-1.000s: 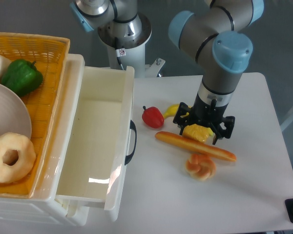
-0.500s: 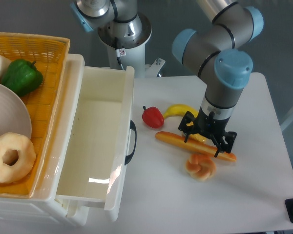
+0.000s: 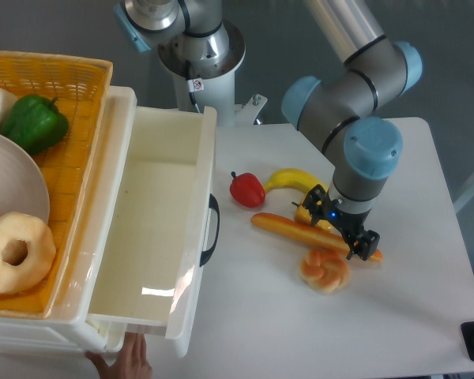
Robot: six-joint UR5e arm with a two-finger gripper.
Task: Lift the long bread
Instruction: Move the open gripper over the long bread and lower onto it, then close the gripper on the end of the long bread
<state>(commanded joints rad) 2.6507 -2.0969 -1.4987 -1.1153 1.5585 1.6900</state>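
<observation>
The long bread [image 3: 288,229] needs to be picked up, so my gripper will next grab the bread by its half [image 3: 344,243] beside the knotted bun.
The long bread [image 3: 288,229] is a slim golden-brown stick lying on the white table, running from centre-left down to the right. My gripper [image 3: 340,229] points straight down right over the bread's right half and hides that part. Its black fingers [image 3: 366,245] stand apart, low at the bread, and the jaws look open. Only the bread's left half and its far right tip show. I cannot see whether the fingers touch the bread.
A knotted bun [image 3: 324,270] lies just below the bread. A banana [image 3: 292,180], a small yellow item [image 3: 304,215] and a red pepper [image 3: 247,189] lie just above it. An open white drawer [image 3: 154,229] and a yellow basket [image 3: 71,87] with food stand left. A hand [image 3: 126,362] shows at the bottom edge.
My gripper moved from above the yellow item down and right over the long bread, turned a little, and came lower. A hand appeared at the bottom edge.
</observation>
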